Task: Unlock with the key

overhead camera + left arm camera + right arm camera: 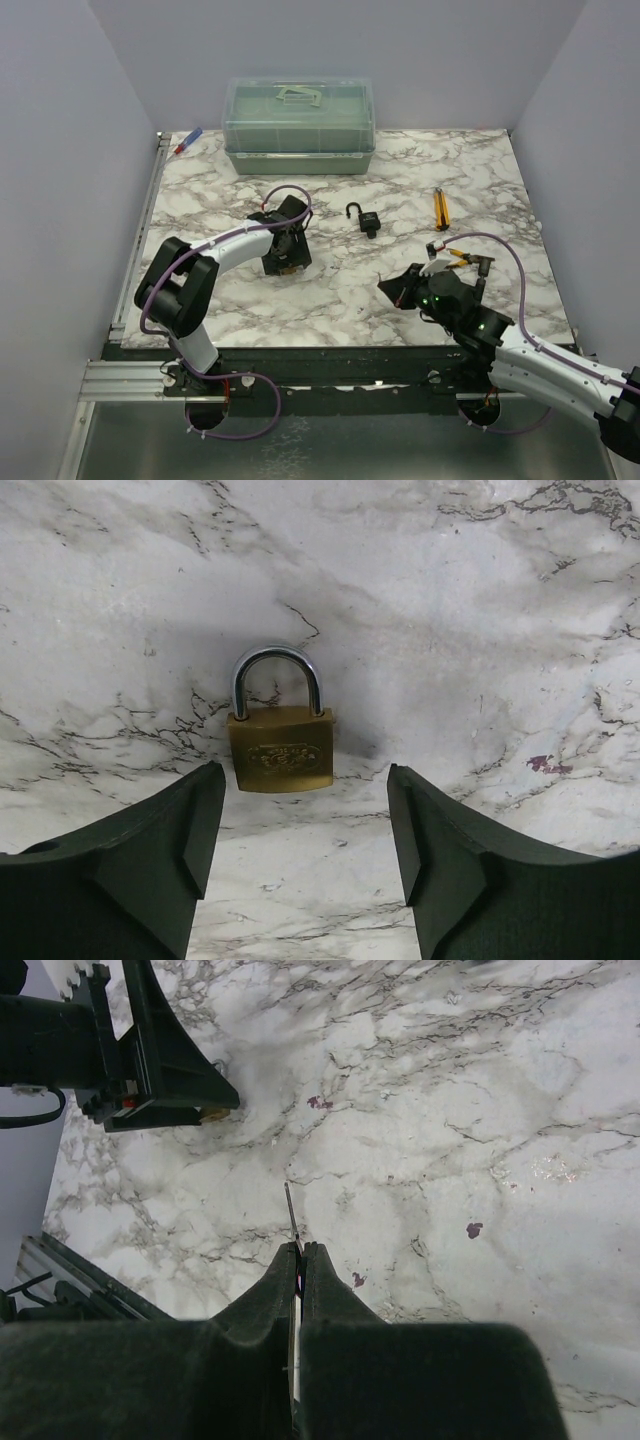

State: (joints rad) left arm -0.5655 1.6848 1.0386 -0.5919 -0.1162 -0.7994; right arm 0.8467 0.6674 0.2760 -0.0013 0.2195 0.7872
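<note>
My left gripper grabs the small brass padlock by the opposite side edges of its body (pixel 282 751) next. This leaves the padlock's bottom and shackle free for unlocking with the key.
A small brass padlock (pixel 280 745) with a closed silver shackle lies flat on the marble table (pixel 480 610). In the left wrist view it sits partly between the fingertips. My left gripper (pixel 305 830) is open above the table, and the padlock's body is partly in its gap. In the top view the left gripper (pixel 283 258) points down at centre left. My right gripper (pixel 301 1252) is shut on the key; only the thin dark shaft (pixel 291 1210) sticks out past the fingertips, and the head is hidden. In the top view the right gripper (pixel 392 288) hangs right of centre, pointing toward the left arm (pixel 150 1050).
A black padlock (pixel 366 219) with its shackle swung open lies mid-table. A translucent green lidded box (pixel 298 125) stands at the back. A yellow tool (pixel 440 208) lies at the right, and a red and blue pen (pixel 187 142) at the back left corner.
</note>
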